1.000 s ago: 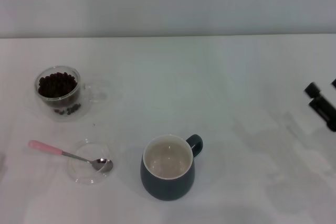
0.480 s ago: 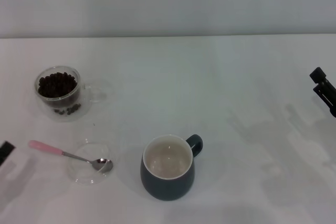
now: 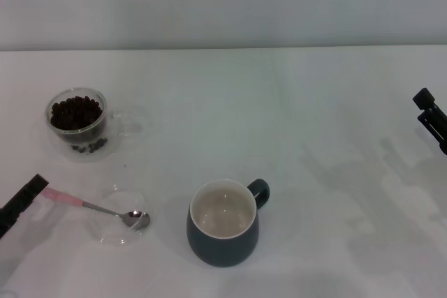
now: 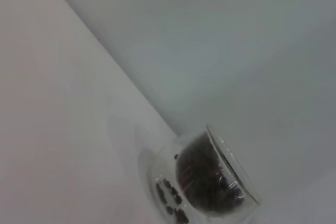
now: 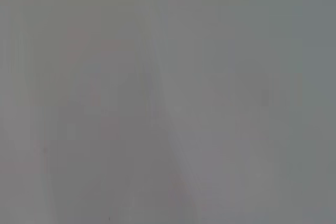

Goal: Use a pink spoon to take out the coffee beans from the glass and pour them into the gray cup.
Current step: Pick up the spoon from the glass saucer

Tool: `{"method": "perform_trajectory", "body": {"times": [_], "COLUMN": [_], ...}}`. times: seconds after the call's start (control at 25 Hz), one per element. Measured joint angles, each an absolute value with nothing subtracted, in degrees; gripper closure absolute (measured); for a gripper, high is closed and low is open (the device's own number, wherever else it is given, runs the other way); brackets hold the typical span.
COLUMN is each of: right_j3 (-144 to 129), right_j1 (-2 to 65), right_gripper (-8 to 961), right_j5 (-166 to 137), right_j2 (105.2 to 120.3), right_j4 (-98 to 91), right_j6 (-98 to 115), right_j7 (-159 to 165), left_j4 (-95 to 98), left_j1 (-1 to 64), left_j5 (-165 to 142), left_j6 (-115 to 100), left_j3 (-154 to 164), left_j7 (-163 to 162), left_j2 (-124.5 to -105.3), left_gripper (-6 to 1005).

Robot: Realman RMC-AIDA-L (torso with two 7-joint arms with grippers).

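My left gripper should move about 4 cm toward the pink handle of the spoon first, and it is too early to close, since its fingers are not yet around the pink handle of the spoon (image 3: 84, 205).
The pink spoon (image 3: 84, 205) lies with its silver bowl in a shallow clear glass dish (image 3: 120, 221) and its pink handle pointing left. The glass (image 3: 78, 121) with coffee beans (image 3: 76, 112) stands at the back left; it also shows in the left wrist view (image 4: 210, 179) with the beans (image 4: 202, 179) inside. The gray cup (image 3: 223, 222) stands at the front middle, its white inside empty. My left gripper (image 3: 21, 204) reaches in from the left edge, its tip at the end of the spoon's handle. My right gripper (image 3: 433, 122) sits at the right edge.
A white table (image 3: 314, 123) carries everything, with a pale wall behind it. The right wrist view shows only a plain grey surface.
My left gripper has come into view at the left edge and moved right and up to the spoon's handle end. My right gripper has drawn back toward the right edge.
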State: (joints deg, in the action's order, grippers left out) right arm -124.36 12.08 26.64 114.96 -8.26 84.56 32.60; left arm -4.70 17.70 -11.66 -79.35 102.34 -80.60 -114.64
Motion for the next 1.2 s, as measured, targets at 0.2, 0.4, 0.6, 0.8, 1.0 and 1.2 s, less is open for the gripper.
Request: {"method": "perform_trajectory", "body": {"times": [0.2,0.4,0.6,0.8,1.0,1.2], "right_j3": [-124.36,-124.36,-124.36,-124.36,-124.36,-124.36], "right_j1": [12.09,12.12,12.13,12.13,12.13,12.13], "right_gripper": [91,91,92,92,92,92], "right_j5": [26.64,26.64,26.63,26.63,26.63,26.63], "right_j2": [115.02,115.05,115.05,115.05,115.05,115.05], "right_j4": [-8.26,-8.26,-8.27,-8.8,-8.87,-8.98], "right_j6": [84.56,84.57,84.56,84.56,84.55,84.55], "right_j7": [32.6,32.6,32.6,32.6,32.6,32.6], "left_j4": [-4.29,-4.14,-4.05,-4.03,-4.01,-3.86], "left_j1": [19.53,20.44,21.07,21.17,21.35,21.5], "left_j5": [-13.62,-15.04,-16.11,-16.11,-16.18,-16.15], "left_j6": [-77.04,-75.59,-75.53,-75.49,-75.0,-75.1], "left_j3": [102.41,102.44,102.48,102.48,102.48,102.48], "left_j7": [-81.68,-82.68,-82.56,-82.18,-81.92,-80.82], "left_j2": [-114.68,-114.58,-114.61,-114.57,-114.52,-114.51], "left_gripper": [111,110,110,225,380,583]}}
